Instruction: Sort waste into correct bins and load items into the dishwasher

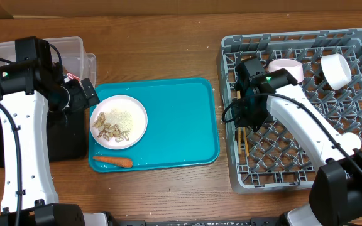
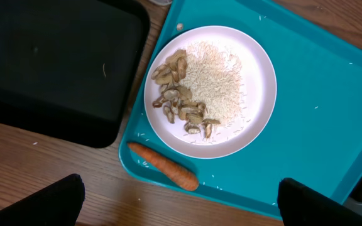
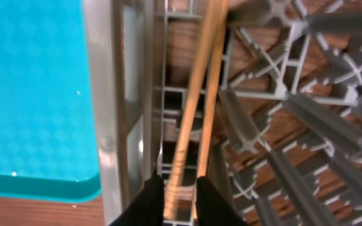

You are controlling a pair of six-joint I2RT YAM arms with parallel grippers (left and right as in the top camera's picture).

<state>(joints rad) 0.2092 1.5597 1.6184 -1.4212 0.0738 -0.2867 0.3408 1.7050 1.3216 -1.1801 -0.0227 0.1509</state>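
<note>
Next, the left gripper grabs the plate's rim (image 1: 145,122) (image 2: 272,103) on the side away from the black tray, to tip the plate's waste into the black tray.
The round white plate (image 1: 137,116) (image 2: 256,81) lies on the teal tray (image 1: 181,119) with white rice (image 2: 213,75) and brownish bits (image 2: 178,94) on it. An orange stick (image 1: 113,161) (image 2: 163,166) rests by the tray's front edge. My left gripper (image 1: 87,94) (image 2: 181,202) hovers over that edge, open wide and empty. The chopsticks (image 3: 197,94) (image 1: 242,141) lie in the left side of the grey dish rack (image 1: 357,44) (image 3: 112,94). My right gripper (image 3: 180,194) (image 1: 242,116) stands over them with its fingers slightly apart; two blurred chopsticks sit loose between them.
The black tray (image 1: 68,135) (image 2: 49,63) lies left of the teal tray, with the clear tub (image 1: 74,47) behind it. A pinkish bowl (image 1: 286,68) and a white cup (image 1: 335,70) stand at the rack's far side. Upright pegs fill the rack.
</note>
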